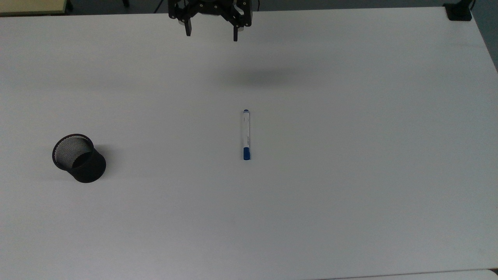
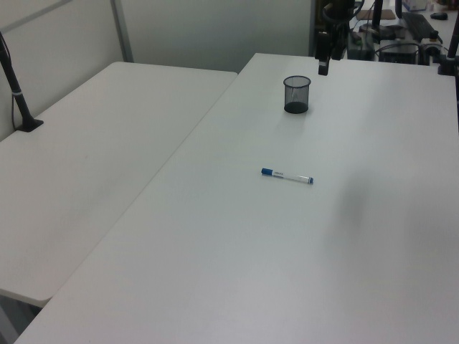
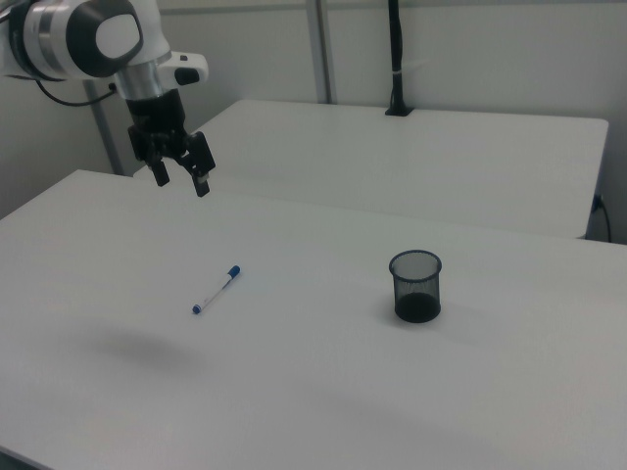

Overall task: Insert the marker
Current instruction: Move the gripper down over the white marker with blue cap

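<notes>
The marker has to be inserted into the black mesh cup (image 2: pixel 296 94). My gripper next needs to grab the marker by its blue end with the cap (image 2: pixel 267 172).
The marker (image 1: pixel 246 134) lies flat near the middle of the white table (image 1: pixel 350 175), its blue cap toward the top view's bottom edge. It also lies on the table in the left view (image 2: pixel 287 175) and the right view (image 3: pixel 217 290). A black mesh cup (image 1: pixel 79 158) stands upright and empty at the top view's left, seen again in the other two views (image 2: pixel 297 94) (image 3: pixel 416 286). My gripper (image 1: pixel 212 34) hangs open and empty high above the table's far edge, well away from the marker (image 3: pixel 181 183) (image 2: pixel 323 66).
A black clamp base (image 1: pixel 459 11) sits on the table's corner at the top view's upper right. A second white table (image 3: pixel 411 147) adjoins behind, with a black post (image 3: pixel 395 59) clamped to it. Wide bare tabletop surrounds the marker and the cup.
</notes>
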You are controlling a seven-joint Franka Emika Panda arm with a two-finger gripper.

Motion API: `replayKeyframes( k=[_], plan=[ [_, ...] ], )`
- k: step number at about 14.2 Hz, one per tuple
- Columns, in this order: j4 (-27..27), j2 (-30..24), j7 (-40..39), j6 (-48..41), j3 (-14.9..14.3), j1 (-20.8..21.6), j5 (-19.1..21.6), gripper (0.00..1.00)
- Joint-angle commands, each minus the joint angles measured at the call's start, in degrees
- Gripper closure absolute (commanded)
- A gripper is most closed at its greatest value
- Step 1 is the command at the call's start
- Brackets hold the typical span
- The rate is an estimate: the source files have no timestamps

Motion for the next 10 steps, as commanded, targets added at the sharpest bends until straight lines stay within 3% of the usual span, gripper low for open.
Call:
replayKeyframes(
  k=[1,7,10],
  plan=[
    [-1.35,-0.06,1.02,-0.38,-0.38,0.61,0.23,0.00],
    [-1.36,0.12,0.67,-0.29,-0.38,0.52,0.23,0.00],
    [-1.18,2.05,-3.97,1.45,-0.30,0.52,0.23,0.00]
  ],
)
